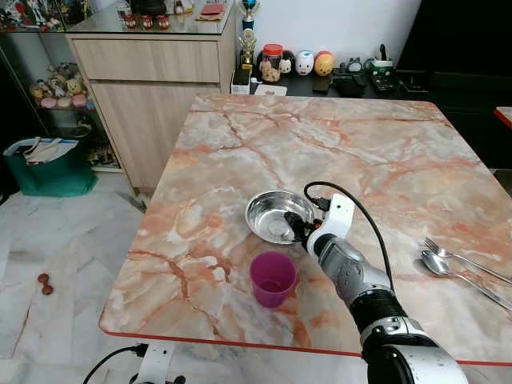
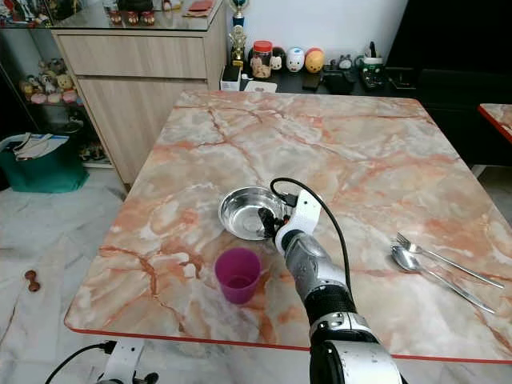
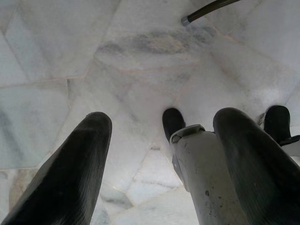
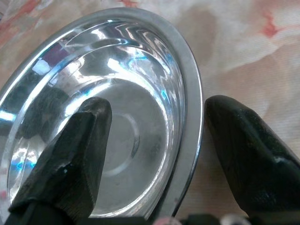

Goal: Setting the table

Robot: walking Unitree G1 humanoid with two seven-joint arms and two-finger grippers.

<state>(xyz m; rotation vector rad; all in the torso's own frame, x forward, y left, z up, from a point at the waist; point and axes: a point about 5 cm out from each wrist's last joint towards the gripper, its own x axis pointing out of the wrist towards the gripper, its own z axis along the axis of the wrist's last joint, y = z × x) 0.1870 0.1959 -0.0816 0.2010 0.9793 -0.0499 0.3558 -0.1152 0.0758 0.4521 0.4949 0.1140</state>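
Observation:
Next, my right gripper pinches the steel bowl by its thin rim. The bowl spreads wider than my fingers open.
A steel bowl [image 1: 276,214] sits near the front of the marble table [image 1: 336,136]. My right gripper [image 1: 300,230] is open at the bowl's near right rim. In the right wrist view one finger [image 4: 75,159] is inside the bowl [image 4: 131,98] and the other finger [image 4: 248,150] is outside over the tabletop, with the rim between them. A magenta cup [image 1: 273,278] stands upright just in front of the bowl, left of my forearm. A fork [image 1: 468,259] and a spoon [image 1: 448,270] lie side by side at the table's right edge. My left gripper [image 3: 164,117] hangs open over the floor.
A wooden cabinet [image 1: 152,88] stands beyond the table's far left corner. A dark sideboard with jars and figurines [image 1: 320,66] runs behind the table. A green bag [image 1: 52,170] and a small brown object [image 1: 44,282] are on the tiled floor to the left.

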